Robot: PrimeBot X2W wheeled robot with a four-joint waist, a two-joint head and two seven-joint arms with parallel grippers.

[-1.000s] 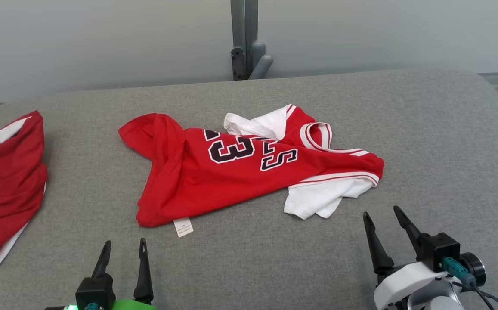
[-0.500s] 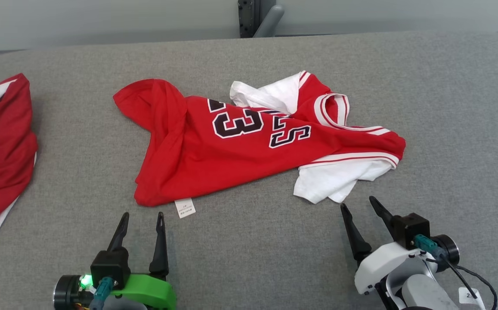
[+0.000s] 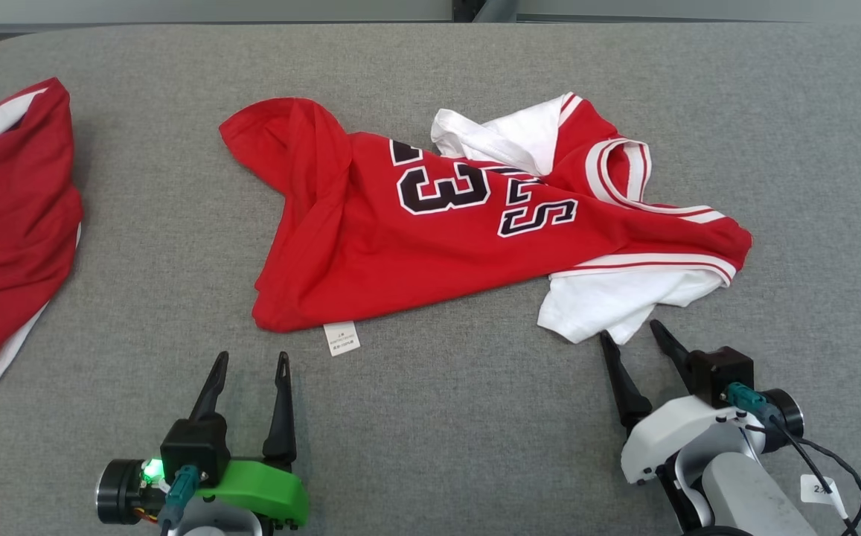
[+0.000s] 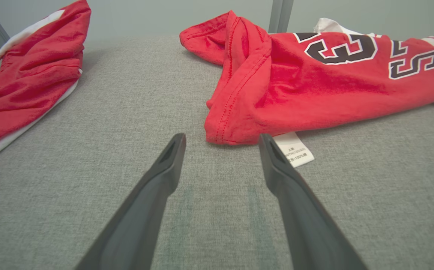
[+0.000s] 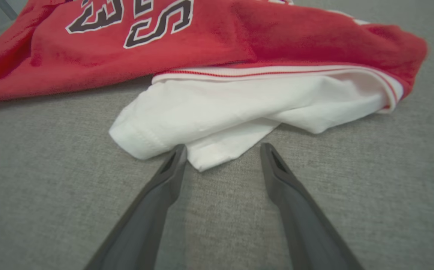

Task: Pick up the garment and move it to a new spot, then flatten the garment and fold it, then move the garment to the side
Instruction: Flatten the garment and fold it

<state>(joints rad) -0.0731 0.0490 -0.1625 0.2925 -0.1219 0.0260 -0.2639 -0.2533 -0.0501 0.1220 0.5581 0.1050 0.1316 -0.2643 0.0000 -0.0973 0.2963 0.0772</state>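
Observation:
Next, my left gripper takes hold of the garment by its red hem corner. The garment's stitched edge bunches up there while the garment's body lies slack.
A crumpled red garment with black lettering and white sleeves lies mid-table; it also fills the top of the left wrist view and the right wrist view. My left gripper stands open just short of the red hem and its white label; in its own view the left gripper frames that hem corner. My right gripper is open with its tips at the white sleeve. In its own view the right gripper brackets the sleeve's tip. Nothing is held.
A second red-and-white garment lies at the table's left edge, also seen in the left wrist view. The grey fabric table has bare room in front and to the right of the garment.
The head camera has tilted down, so the scene has slid upward. Both grippers have reached forward, closer to the garment's near edge; both stay open.

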